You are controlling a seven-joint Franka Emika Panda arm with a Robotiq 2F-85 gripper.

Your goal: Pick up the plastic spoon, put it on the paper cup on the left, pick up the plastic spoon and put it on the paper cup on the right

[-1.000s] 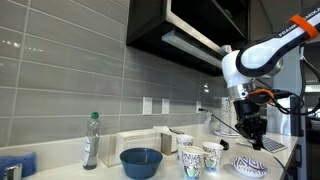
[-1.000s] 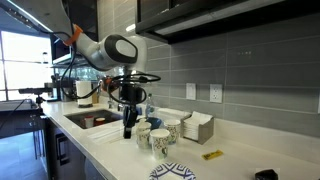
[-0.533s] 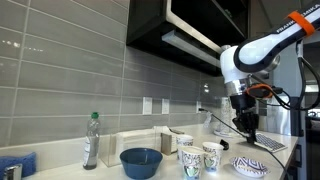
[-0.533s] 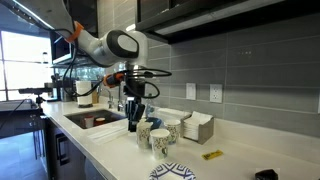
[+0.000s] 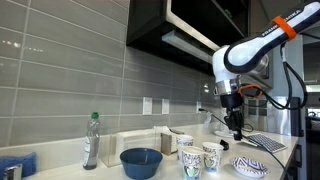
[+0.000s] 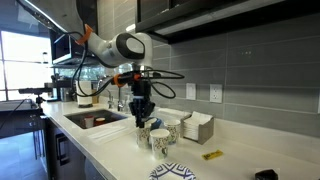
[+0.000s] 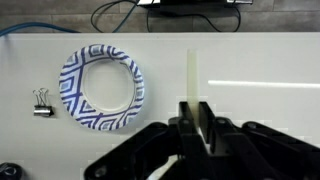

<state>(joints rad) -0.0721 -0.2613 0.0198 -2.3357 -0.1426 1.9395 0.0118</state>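
I am holding the plastic spoon in my fingers beside the paper cups, over the counter. I should move it about 8 cm outward over a cup and lower it about 4 cm before my gripper lets go of it.
My gripper [image 7: 196, 112] is shut on the pale plastic spoon [image 7: 192, 72], whose handle sticks out past the fingertips in the wrist view. The gripper [image 5: 237, 130] hangs above the counter, to the right of and above three patterned paper cups [image 5: 189, 159] [image 5: 211, 157]. In an exterior view the gripper [image 6: 141, 120] is just above the cups [image 6: 160, 141] [image 6: 146, 134]. The spoon is too small to make out in both exterior views.
A blue-patterned paper plate [image 7: 101, 87] and a binder clip [image 7: 41, 100] lie on the white counter. A blue bowl [image 5: 141, 162], a bottle [image 5: 91, 140], a napkin box [image 6: 195, 126] and a sink [image 6: 95, 120] are nearby. A yellow item [image 6: 211, 155] lies on the counter.
The arm has moved a little sideways above the counter toward the paper cups, with the spoon held in the gripper.
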